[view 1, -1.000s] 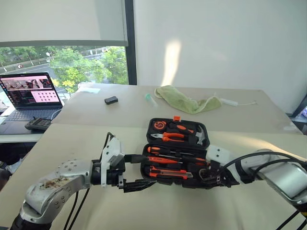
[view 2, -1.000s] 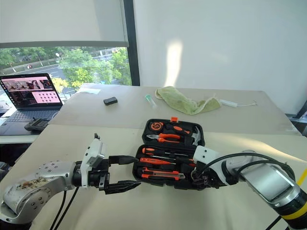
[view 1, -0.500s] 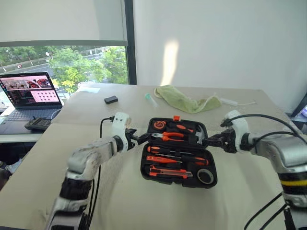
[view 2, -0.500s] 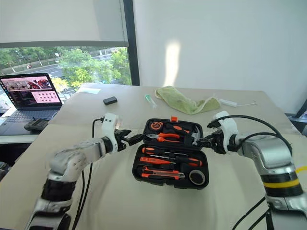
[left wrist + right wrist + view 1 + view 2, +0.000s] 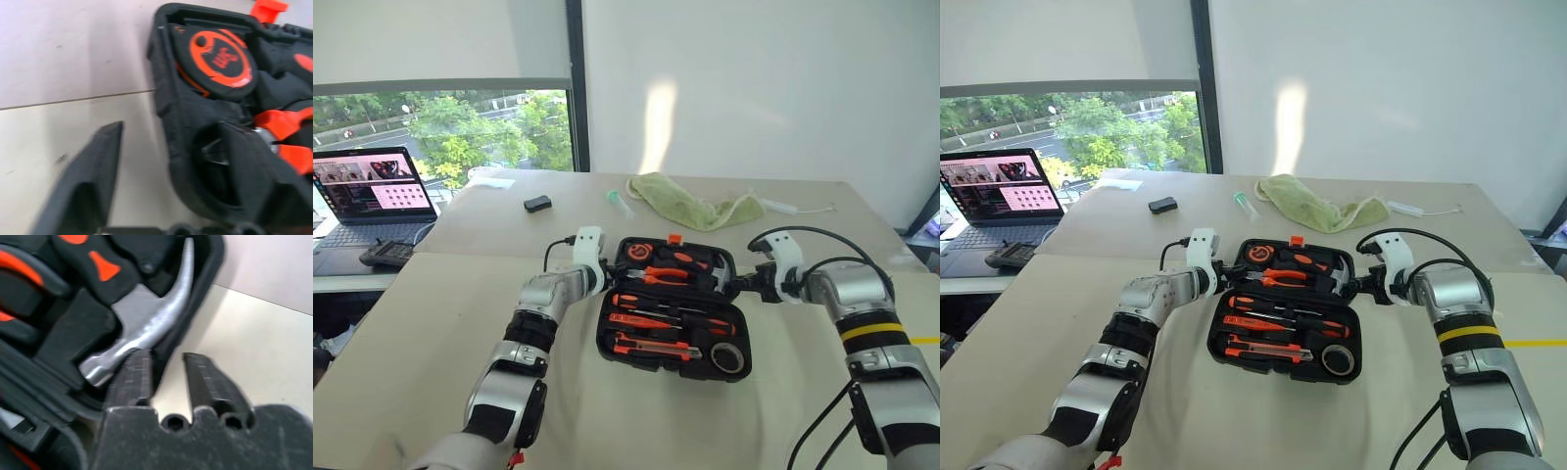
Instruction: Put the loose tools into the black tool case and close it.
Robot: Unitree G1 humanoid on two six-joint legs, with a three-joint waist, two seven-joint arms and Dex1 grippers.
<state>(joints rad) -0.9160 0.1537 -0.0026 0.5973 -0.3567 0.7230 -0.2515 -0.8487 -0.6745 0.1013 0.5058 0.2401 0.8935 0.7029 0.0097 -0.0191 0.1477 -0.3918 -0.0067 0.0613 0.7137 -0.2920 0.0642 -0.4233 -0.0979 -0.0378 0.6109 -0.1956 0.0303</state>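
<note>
I should next grip the lid's rim beside the tape measure with my left gripper to fold the black tool case shut.
The black tool case lies open on the table, orange latch on the far side. Its near half holds two screwdrivers, the utility knife and the tape roll. The lid half carries the tape measure, pliers and hammer. My left gripper is open and straddles the lid's left rim, one finger outside with table showing beside it. At the lid's right rim by the hammer head, my right gripper is open astride the wall.
A green cloth, a small tube and a small black box lie on the far table. A laptop stands at the far left. A white cable runs at the far right.
Both hands moved forward from the case's near half to the lid's two side edges. Both grippers narrowed.
</note>
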